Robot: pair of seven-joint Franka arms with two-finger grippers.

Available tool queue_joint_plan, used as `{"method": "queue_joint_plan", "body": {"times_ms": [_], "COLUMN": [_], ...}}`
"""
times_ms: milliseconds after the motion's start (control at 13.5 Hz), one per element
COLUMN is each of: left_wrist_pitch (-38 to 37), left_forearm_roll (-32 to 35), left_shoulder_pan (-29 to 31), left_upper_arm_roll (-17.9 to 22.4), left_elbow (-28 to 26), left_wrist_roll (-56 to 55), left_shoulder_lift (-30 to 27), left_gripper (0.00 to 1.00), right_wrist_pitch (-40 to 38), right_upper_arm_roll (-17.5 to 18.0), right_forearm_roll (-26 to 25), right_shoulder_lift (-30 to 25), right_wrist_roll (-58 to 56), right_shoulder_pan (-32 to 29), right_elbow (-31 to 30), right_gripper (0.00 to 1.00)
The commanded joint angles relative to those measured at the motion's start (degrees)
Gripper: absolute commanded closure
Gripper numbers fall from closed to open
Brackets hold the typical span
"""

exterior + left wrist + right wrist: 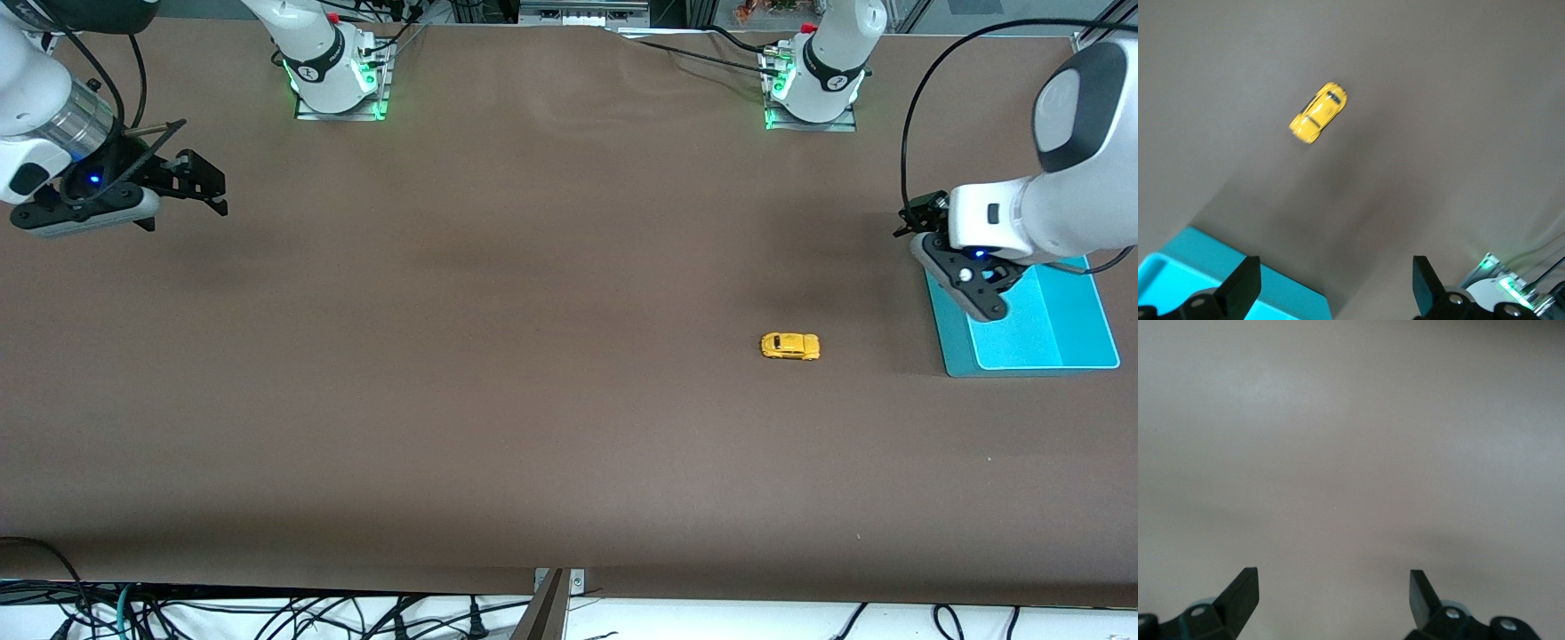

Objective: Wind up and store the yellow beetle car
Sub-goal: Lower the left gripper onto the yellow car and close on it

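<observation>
I should grab the long sides of the yellow beetle car (789, 346) with my left gripper next. Then I can store it in the teal tray (1049, 342).
The yellow beetle car (789, 346) stands on its wheels on the brown table, toward the left arm's end. It also shows in the left wrist view (1317, 113), well clear of the fingers. My left gripper (921, 218) hangs in the air over the edge of a teal tray (1049, 342), open and empty (1335, 270). My right gripper (200, 185) hangs over the bare table at the right arm's end, open and empty (1333, 583), far from the car.
The shallow teal tray (1211, 267) lies at the left arm's end of the table, beside the car. Both arm bases (336, 80) (813, 89) stand along the table's edge farthest from the front camera. Cables hang below the table's nearest edge.
</observation>
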Motion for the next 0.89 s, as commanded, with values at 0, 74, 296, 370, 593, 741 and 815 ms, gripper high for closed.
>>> {"method": "queue_joint_plan", "body": {"times_ms": [0, 74, 296, 370, 593, 741, 815], "left_wrist_pitch": [6.7, 10.1, 27.9, 31.3, 39.8, 46.5, 48.0], "left_forearm_roll": [0.9, 0.9, 0.9, 1.0, 2.9, 3.0, 3.0], "left_shoulder_pan": [0.3, 0.4, -0.2, -0.4, -2.8, -3.0, -3.1], "left_upper_arm_roll": [-0.4, -0.4, -0.5, -0.6, -0.8, -0.8, -0.8], "left_elbow": [-7.5, -10.9, -19.3, -19.0, -17.8, -17.7, -17.7], "left_wrist_roll": [9.9, 10.8, 19.0, 20.7, 23.7, 25.0, 26.0], "left_shoulder_lift": [-0.9, -0.9, 0.7, 3.4, 10.7, 14.7, 15.8], "left_gripper": [0.00, 0.00, 0.00, 0.00, 0.00, 0.00, 0.00], "right_wrist_pitch": [-1.7, -1.8, -2.5, -3.0, -3.3, -3.7, -3.8], "right_upper_arm_roll": [-2.6, -2.9, -2.9, -2.8, -2.7, -2.7, -2.7], "right_forearm_roll": [1.1, 1.1, 1.1, 1.1, 1.1, 1.1, 1.1], "right_shoulder_lift": [-1.1, -1.2, -1.2, -1.3, -1.7, -2.0, -2.2], "right_wrist_roll": [2.3, 2.3, 2.5, 2.6, 1.9, 1.9, 1.9], "right_shoulder_pan": [1.5, 1.5, 1.5, 1.5, 1.6, 1.6, 1.6], "right_elbow": [0.4, 0.4, 0.4, 0.3, -0.1, 0.0, 0.0], "right_gripper": [0.00, 0.00, 0.00, 0.00, 0.00, 0.00, 0.00]}}
